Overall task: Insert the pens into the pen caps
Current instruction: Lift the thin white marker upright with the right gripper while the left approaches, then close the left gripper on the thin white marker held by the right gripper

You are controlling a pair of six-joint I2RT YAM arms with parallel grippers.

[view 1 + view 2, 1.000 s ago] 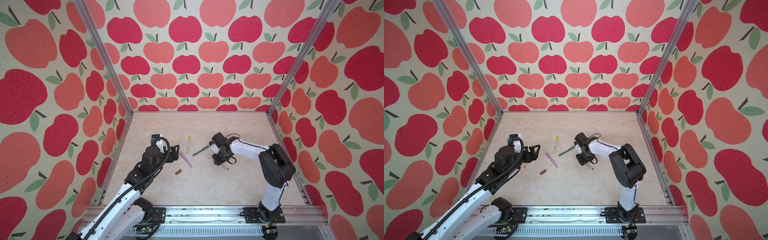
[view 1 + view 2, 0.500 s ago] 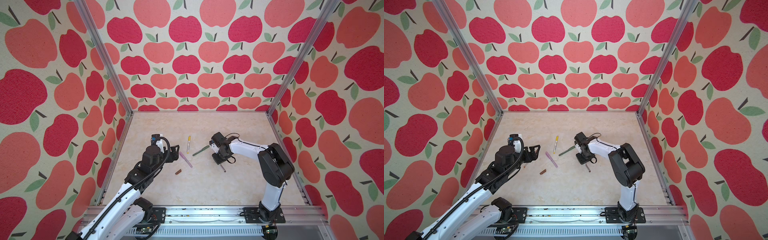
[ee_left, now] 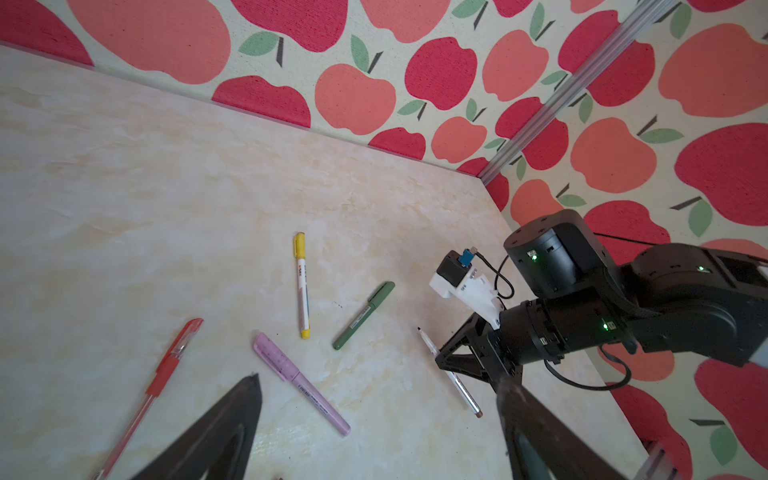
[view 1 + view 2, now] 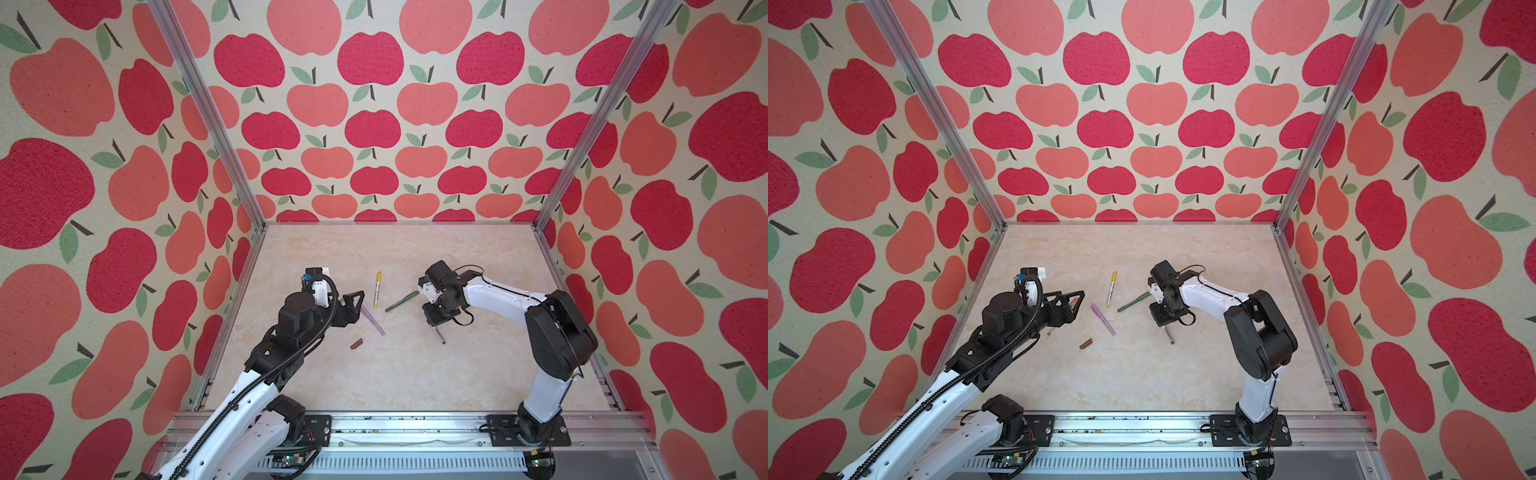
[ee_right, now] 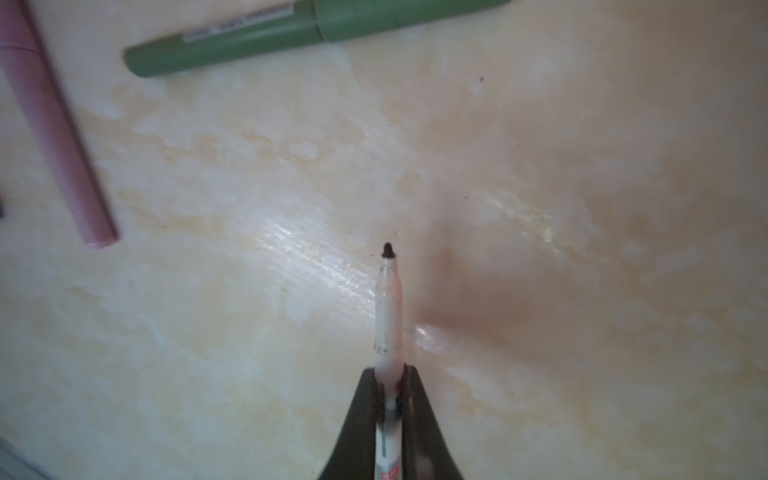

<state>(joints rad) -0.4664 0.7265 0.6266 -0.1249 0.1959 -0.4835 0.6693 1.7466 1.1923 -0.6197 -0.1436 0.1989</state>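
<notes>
My left gripper is to grab the white pen next, far behind the pen's dark tip, so that tip is free to go into the brown pen cap.
My right gripper is shut on a white pen with black and red print. Its dark tip is bare, and I cannot tell whether it is off the table. A brown pen cap lies alone at front centre. My left gripper hangs open and empty above the capped red pen, left of the capped lilac pen. The yellow-capped white pen and the capped green pen lie between the arms.
Apple-patterned walls with metal corner posts enclose the marble-look table. A metal rail carrying both arm bases runs along the front edge. The right arm's elbow bulks over the right side.
The right gripper's jaws have closed on the white pen and the gripper has shifted slightly. The left arm has moved slightly, its gripper going a little to the right.
</notes>
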